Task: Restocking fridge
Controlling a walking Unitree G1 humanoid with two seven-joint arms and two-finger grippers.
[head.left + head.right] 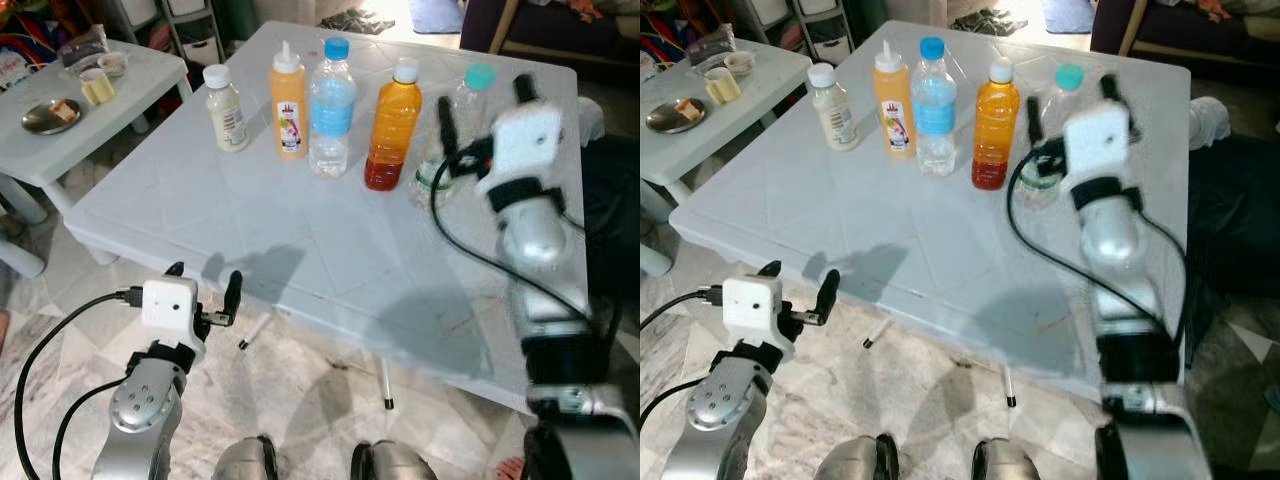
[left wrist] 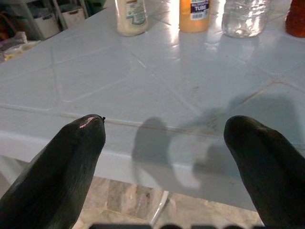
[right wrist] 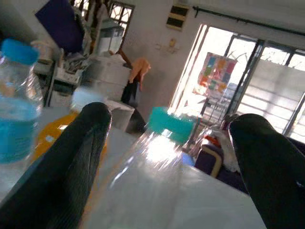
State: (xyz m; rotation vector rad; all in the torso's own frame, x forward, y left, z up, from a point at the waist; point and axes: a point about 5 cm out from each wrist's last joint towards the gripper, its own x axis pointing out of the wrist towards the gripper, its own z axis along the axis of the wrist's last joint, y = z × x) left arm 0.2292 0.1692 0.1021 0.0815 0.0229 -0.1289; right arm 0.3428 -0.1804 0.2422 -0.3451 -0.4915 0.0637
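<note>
The robot's right gripper should next grab the clear bottle (image 3: 157, 181) by its neck, just below the teal cap. Then it can restock the fridge.
Five bottles stand in a row at the far side of the pale table (image 1: 300, 230): a cream bottle (image 1: 228, 115), an orange squeeze bottle (image 1: 288, 105), a blue-capped water bottle (image 1: 331, 110), an orange juice bottle (image 1: 392, 130) and a clear teal-capped bottle (image 1: 462, 100). My right gripper (image 1: 484, 105) is raised over the table's right part, open, one finger on each side of the clear bottle (image 3: 157, 181). Whether the fingers touch it I cannot tell. My left gripper (image 1: 205, 282) hangs open and empty in front of the table's near edge (image 2: 143, 157).
A smaller side table (image 1: 120, 120) at the far left carries a metal plate (image 1: 50, 115) and small cups. A dark bulky thing (image 1: 612, 200) lies right of the table. Thin table legs (image 1: 384, 385) stand on the marble floor below.
</note>
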